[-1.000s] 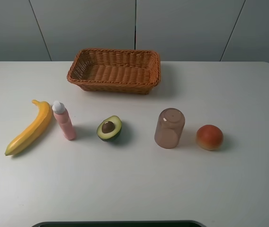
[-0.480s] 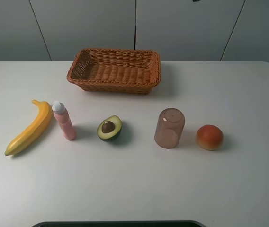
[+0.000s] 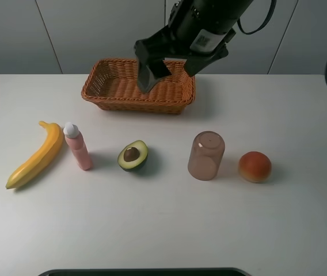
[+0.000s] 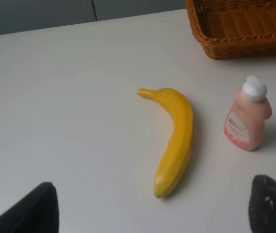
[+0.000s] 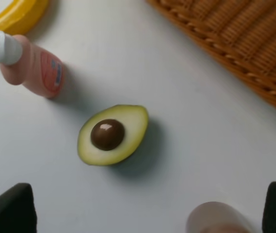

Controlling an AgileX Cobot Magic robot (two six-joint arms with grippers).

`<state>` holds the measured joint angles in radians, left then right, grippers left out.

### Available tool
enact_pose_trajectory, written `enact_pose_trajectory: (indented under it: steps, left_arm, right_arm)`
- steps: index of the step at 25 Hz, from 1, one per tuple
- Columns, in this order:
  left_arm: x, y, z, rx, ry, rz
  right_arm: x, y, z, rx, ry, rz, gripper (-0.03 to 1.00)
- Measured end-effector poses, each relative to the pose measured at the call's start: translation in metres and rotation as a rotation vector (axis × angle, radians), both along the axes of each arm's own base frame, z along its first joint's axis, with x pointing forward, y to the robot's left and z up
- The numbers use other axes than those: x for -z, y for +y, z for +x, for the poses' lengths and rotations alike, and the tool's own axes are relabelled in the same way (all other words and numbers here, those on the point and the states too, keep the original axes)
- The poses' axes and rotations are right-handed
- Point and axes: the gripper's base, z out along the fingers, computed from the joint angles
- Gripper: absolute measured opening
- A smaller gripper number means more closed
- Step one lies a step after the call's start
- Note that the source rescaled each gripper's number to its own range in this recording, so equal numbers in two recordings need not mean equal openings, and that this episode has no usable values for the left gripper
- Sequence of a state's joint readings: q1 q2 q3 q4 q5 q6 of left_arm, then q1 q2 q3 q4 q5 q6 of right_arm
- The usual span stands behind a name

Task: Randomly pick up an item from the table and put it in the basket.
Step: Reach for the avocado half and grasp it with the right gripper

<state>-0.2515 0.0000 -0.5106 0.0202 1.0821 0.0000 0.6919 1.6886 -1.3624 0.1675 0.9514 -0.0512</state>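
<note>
The right gripper grabs the halved avocado point(image 3: 133, 156) by its rounded sides next, to put it in the brown wicker basket point(image 3: 139, 86).
The halved avocado point(image 3: 133, 156) lies cut side up on the white table point(image 3: 152, 230), its brown pit showing. It also shows in the right wrist view point(image 5: 112, 135). The brown wicker basket point(image 3: 139, 86) stands behind it, with nothing in it. My right gripper point(image 3: 172, 68) hangs open in the air in front of the basket, well above and behind the avocado; in its wrist view point(image 5: 143, 213) both dark fingertips stand wide apart. My left gripper point(image 4: 147, 208) is open above the banana point(image 4: 174, 138) and holds nothing. It is out of the high view.
A yellow banana point(image 3: 35, 155) and a pink bottle point(image 3: 78, 146) lie left of the avocado. A translucent pink cup point(image 3: 206, 156) stands on end and a round orange-red fruit point(image 3: 254, 167) sits to the right. A dark edge point(image 3: 140, 271) runs along the table's front.
My right arm has come into the high view from the top and now hangs over the basket's front. The items on the table have not moved.
</note>
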Motion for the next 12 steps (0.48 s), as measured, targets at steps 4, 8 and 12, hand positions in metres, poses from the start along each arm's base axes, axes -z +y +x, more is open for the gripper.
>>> enact_pose_trajectory:
  steps: [4, 8, 12]
  left_arm:
    - [0.000, 0.000, 0.000, 0.000, 0.000, 0.000]
    - [0.000, 0.000, 0.000, 0.000, 0.000, 0.000]
    - [0.000, 0.000, 0.000, 0.003, -0.001, 0.006]
  right_arm:
    - [0.040, 0.024, 0.003, 0.016, 0.073, -0.039, 1.00]
    - [0.073, 0.042, 0.004, 0.042, 0.117, -0.063, 1.00]
    - [0.103, 0.049, 0.008, 0.082, 0.163, -0.101, 1.00]
